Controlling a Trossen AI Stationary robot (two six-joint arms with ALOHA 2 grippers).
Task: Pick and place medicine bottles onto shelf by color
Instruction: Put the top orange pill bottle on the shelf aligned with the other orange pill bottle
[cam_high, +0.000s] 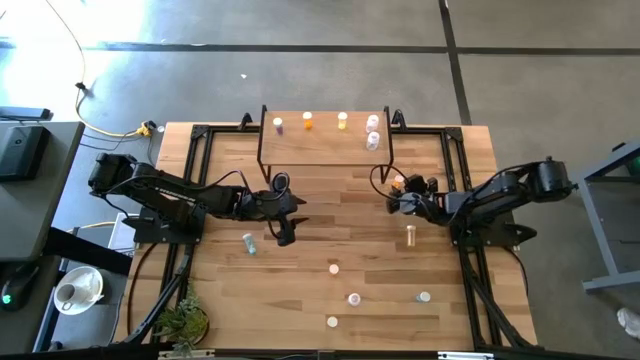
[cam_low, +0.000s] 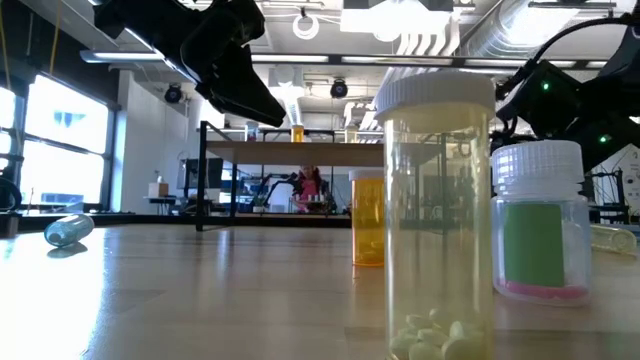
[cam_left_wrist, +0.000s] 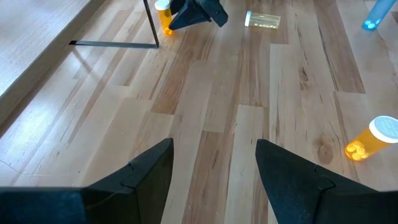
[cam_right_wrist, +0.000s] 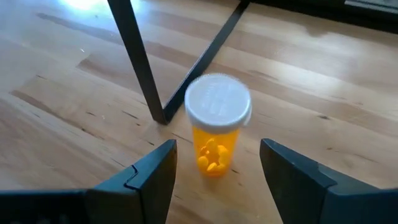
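I should next grab the orange bottle with my right gripper by its body beneath the cap (cam_right_wrist: 213, 152), so I can put it on the shelf by color.
The shelf (cam_high: 325, 145) stands at the table's far middle, with several bottles on its top: pale (cam_high: 278, 123), orange (cam_high: 307, 120), yellow (cam_high: 342, 120) and pinkish-white (cam_high: 372, 130). An orange bottle (cam_right_wrist: 216, 130) with a white cap stands upright on the table by the shelf's right leg (cam_right_wrist: 134, 56). My right gripper (cam_right_wrist: 217, 149) is open, its fingertips just short of this bottle; it also shows in the high view (cam_high: 397, 197). My left gripper (cam_left_wrist: 214, 168) is open and empty above bare table at the middle left (cam_high: 288, 218).
A blue-grey bottle (cam_high: 248, 242) and a yellow one (cam_high: 410, 236) lie on their sides. Several more bottles stand toward the near edge (cam_high: 334, 268) (cam_high: 354, 298) (cam_high: 424, 296) (cam_high: 332, 321). A plant (cam_high: 185, 322) sits at the near left corner.
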